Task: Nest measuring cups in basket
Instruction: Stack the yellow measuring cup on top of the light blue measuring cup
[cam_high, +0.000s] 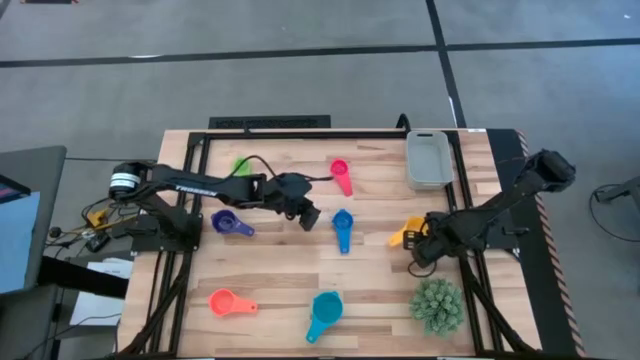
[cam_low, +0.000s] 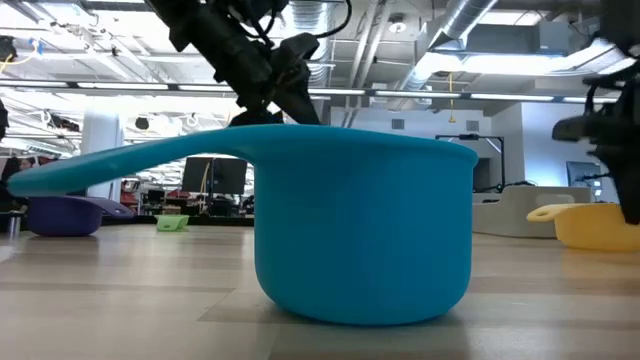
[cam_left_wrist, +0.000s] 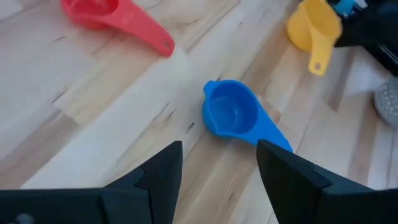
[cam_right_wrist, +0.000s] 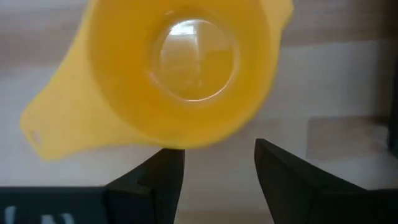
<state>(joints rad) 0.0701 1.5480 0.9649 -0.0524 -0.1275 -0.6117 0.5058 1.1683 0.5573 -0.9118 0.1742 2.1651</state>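
Observation:
My right gripper needs to grab the yellow cup by its bowl's rim (cam_high: 413, 222) next, so it can hand that cup to my left gripper.
The measuring cups lie apart on the wooden table: green (cam_high: 240, 163), pink-red (cam_high: 341, 176), navy (cam_high: 230, 224), blue (cam_high: 343, 229), yellow (cam_high: 405, 233), orange (cam_high: 230, 301) and light blue (cam_high: 323, 313). The pale grey basket (cam_high: 429, 158) stands at the far right with nothing in it. My left gripper (cam_high: 308, 217) hovers open just left of the blue cup (cam_left_wrist: 230, 115), above the table. My right gripper (cam_high: 418, 247) is open and low, just short of the yellow cup (cam_right_wrist: 180, 68), whose bowl faces up.
A spiky green ball-shaped plant (cam_high: 437, 305) sits near the table's near right corner, close to my right arm. In the low view the light blue cup (cam_low: 360, 230) fills the foreground. Black frame rails run along the table's left, right and far sides.

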